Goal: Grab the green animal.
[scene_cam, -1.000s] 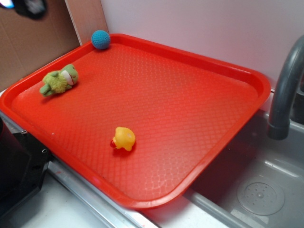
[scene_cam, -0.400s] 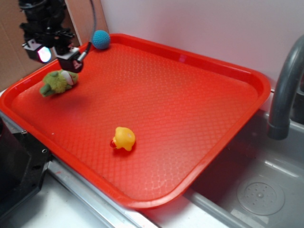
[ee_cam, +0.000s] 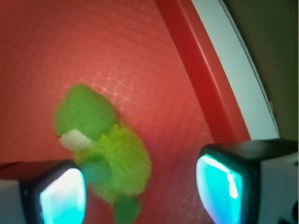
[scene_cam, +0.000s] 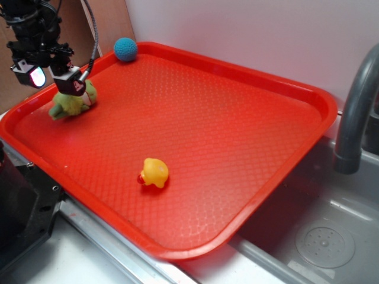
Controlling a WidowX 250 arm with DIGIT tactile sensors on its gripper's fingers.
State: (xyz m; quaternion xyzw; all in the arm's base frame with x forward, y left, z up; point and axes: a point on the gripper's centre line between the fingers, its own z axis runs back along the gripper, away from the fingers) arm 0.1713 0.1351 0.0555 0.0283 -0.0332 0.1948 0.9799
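Note:
The green animal needs to be picked up, so my gripper should grab it next by its fuzzy body just below the head [scene_cam: 70,104].
The green animal [scene_cam: 70,104], a fuzzy yellow-green plush with a darker green head, lies on its side on the red tray [scene_cam: 225,118] near the far left rim. My gripper [scene_cam: 52,78] hangs just above it, open, its fingers spread to either side. In the wrist view the green animal [ee_cam: 110,156] lies between the two glowing pads [ee_cam: 63,196], closer to the left one, with bare tray between it and the right one. Nothing is held.
A blue crocheted ball [scene_cam: 125,49] sits at the tray's far corner. A yellow rubber duck [scene_cam: 154,173] lies near the front middle. A grey faucet [scene_cam: 355,112] and sink [scene_cam: 325,242] are at the right. Cardboard stands behind the tray.
My gripper has come in from the top left and dropped lower and leftward, now right over the green animal. The toys have not moved.

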